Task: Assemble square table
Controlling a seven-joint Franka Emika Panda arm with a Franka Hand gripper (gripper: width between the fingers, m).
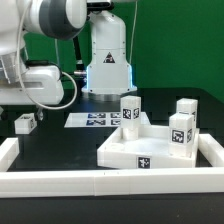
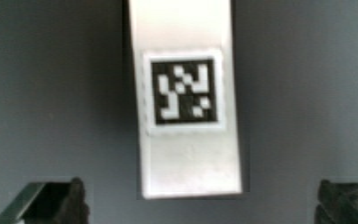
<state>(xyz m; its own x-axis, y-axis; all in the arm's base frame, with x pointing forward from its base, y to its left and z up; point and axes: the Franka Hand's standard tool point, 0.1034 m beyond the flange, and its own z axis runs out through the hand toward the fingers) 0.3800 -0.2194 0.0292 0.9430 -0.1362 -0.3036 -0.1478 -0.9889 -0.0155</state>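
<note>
The loose leg is still below my gripper's fingers and they would miss it if they closed now, so I need to first move my gripper about 3 cm toward the leg's black-and-white marker and lower it about 2 cm.
The white square tabletop (image 1: 140, 150) lies on the black table at the exterior view's right, with three white tagged legs standing upright on it: one (image 1: 131, 108) at the back left, one (image 1: 186, 104) at the back right, one (image 1: 181, 131) in front. A fourth leg (image 1: 25, 122) lies loose on the table at the exterior view's left, under the arm's hand (image 1: 40, 85). In the wrist view that leg (image 2: 185, 100) is a long white bar with a black marker. My gripper (image 2: 197, 207) is open, its dark fingertips (image 2: 51, 205) standing wide of the leg's near end and clear of it.
A low white barrier wall (image 1: 100, 182) runs along the front and up both sides of the table. The marker board (image 1: 97, 119) lies flat between the loose leg and the tabletop. The robot's base (image 1: 107, 60) stands behind.
</note>
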